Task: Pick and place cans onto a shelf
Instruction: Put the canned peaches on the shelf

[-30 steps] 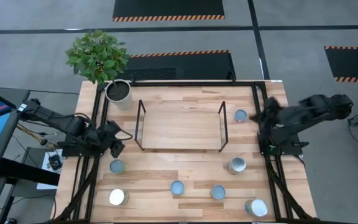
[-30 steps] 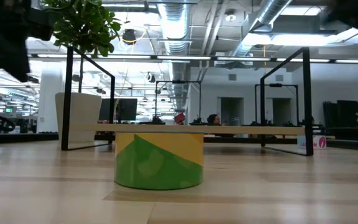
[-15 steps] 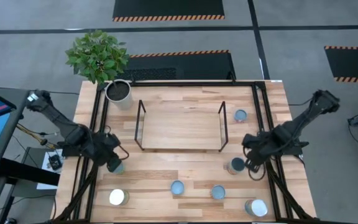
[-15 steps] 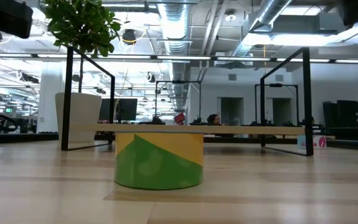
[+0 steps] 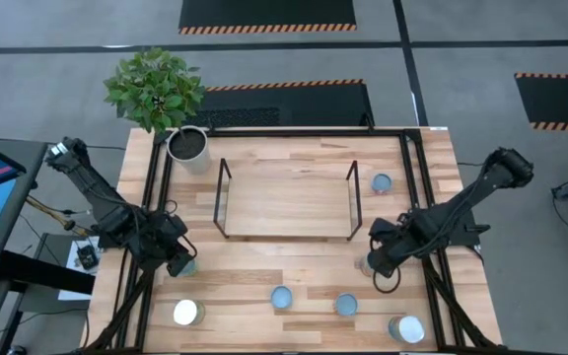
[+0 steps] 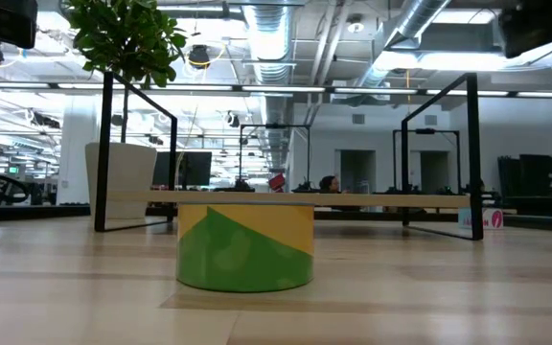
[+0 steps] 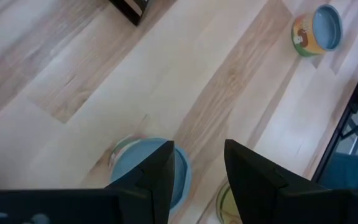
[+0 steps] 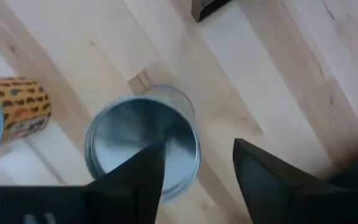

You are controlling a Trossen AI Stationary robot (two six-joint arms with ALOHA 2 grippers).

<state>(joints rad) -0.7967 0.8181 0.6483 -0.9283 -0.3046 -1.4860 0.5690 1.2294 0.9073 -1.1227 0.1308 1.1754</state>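
Note:
I need to set the silver-topped can upright on the shelf, so next I should grab the can by its rim with my right gripper.
The wood shelf with black wire ends stands at the table's middle back. Several small cans stand upright on the table: one right of the shelf and others along the near edge. My left gripper hovers open over a pale-blue-topped can, touching nothing. My right gripper hovers open over a silver-topped can, which sits off to one finger's side. The low view shows a green and yellow can in front of the shelf.
A white plant pot with a leafy plant stands at the far left corner. Black rails run along both table sides. A patterned can stands close to the silver one. Bare wood lies between the shelf and the near row of cans.
My left gripper has swung from the left rail toward the near edge, over the blue-topped can. My right gripper has come from the right rail toward the table's left and near edge, over the silver-topped can. The cans have not moved.

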